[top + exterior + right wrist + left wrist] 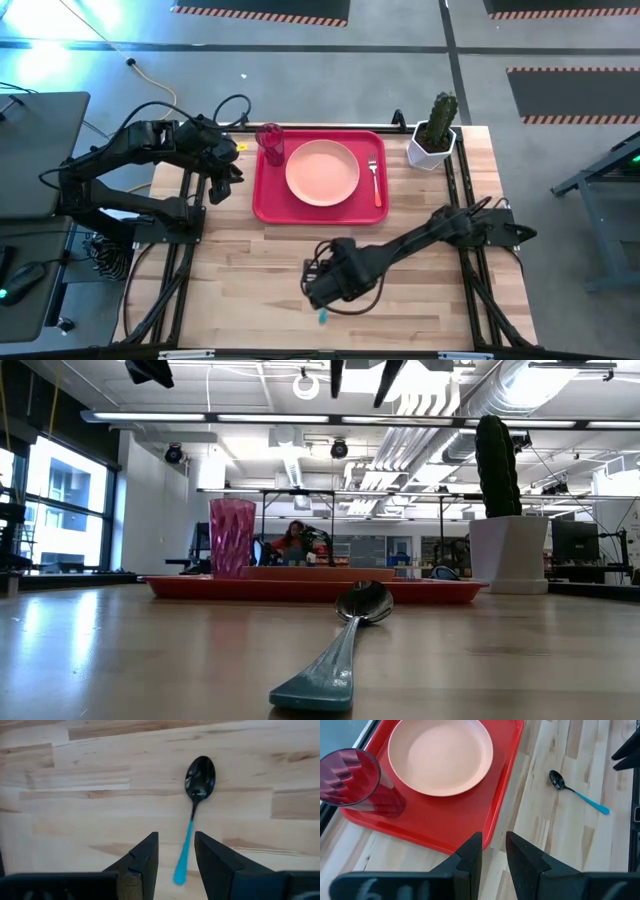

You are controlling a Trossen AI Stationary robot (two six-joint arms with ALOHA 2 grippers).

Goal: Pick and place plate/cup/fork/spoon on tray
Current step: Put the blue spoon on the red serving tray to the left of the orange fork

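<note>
My right gripper grabs the spoon (197, 795) by its teal handle (185, 849) next, to set the spoon on the red tray beside the fork.
The red tray (268, 200) lies at the table's far middle. On it are the peach-pink plate (322, 172), the magenta cup (270, 143) upright at its far left corner, and the orange-handled fork (375, 180) right of the plate. The teal-handled spoon (197, 795) lies flat on the wood near the table's near edge, its bowl toward the tray. My right gripper (176, 852) hangs open above the spoon's handle, well clear of it in the low view (362, 375). My left gripper (494, 852) is open and empty above the table beside the tray's left edge.
A white pot with a green cactus (433, 135) stands at the table's far right corner, right of the tray. Bare wood (240, 280) lies between the tray and the near edge.
</note>
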